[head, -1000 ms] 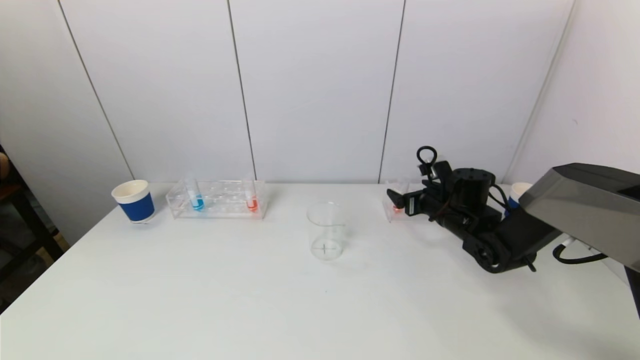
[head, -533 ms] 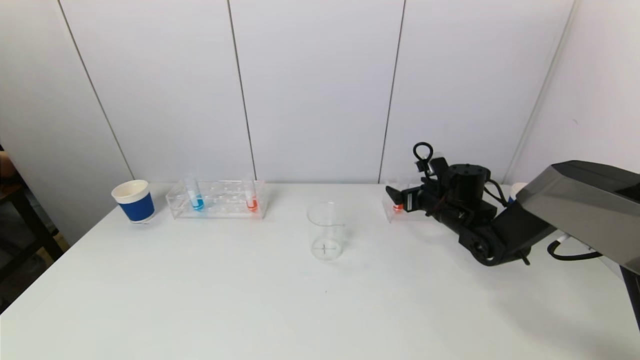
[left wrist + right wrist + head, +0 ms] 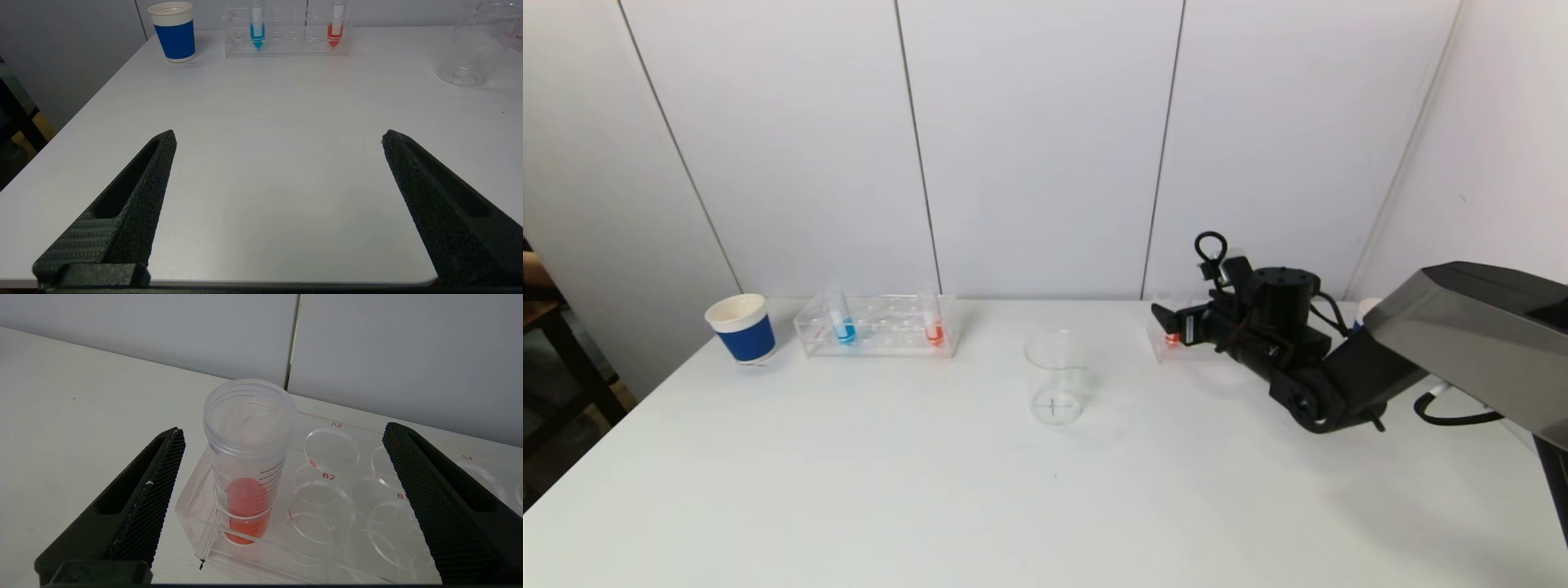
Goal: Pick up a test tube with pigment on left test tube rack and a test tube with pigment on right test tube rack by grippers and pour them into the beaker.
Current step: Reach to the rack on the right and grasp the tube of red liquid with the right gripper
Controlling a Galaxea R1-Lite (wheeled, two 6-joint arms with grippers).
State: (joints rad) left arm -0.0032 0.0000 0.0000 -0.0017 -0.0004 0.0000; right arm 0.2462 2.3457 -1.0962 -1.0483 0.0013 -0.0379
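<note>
Next, my right gripper grabs the orange-red test tube by the exposed section below its rim point(image 3: 249, 461), since the clear rack point(image 3: 361, 512) encloses the tube's lower body.
The left test tube rack point(image 3: 878, 327) point(image 3: 286, 38) is clear plastic. It holds a tube with blue pigment point(image 3: 843, 327) point(image 3: 257, 28) and a tube with red pigment point(image 3: 934, 329) point(image 3: 335, 30). An empty glass beaker point(image 3: 1055, 376) point(image 3: 476, 45) stands mid-table. My right gripper point(image 3: 1168, 322) point(image 3: 284, 435) is open above the end of the right test tube rack point(image 3: 327, 522) point(image 3: 1158, 347). A red-pigment tube point(image 3: 247, 465) point(image 3: 1172, 339) stands between its fingers, untouched. Over the near table edge my left gripper point(image 3: 280, 139) hangs open and empty, far from its rack.
A blue-and-white paper cup point(image 3: 742, 328) point(image 3: 175, 30) stands left of the left rack. Another cup point(image 3: 1364, 314) peeks out behind the right arm. A wall runs close behind both racks. Several holes in the right rack point(image 3: 331, 447) have no tube.
The right gripper has edged left and slightly back, closing in on the end of the right rack. Its fingers stay wide apart. Nothing else moved.
</note>
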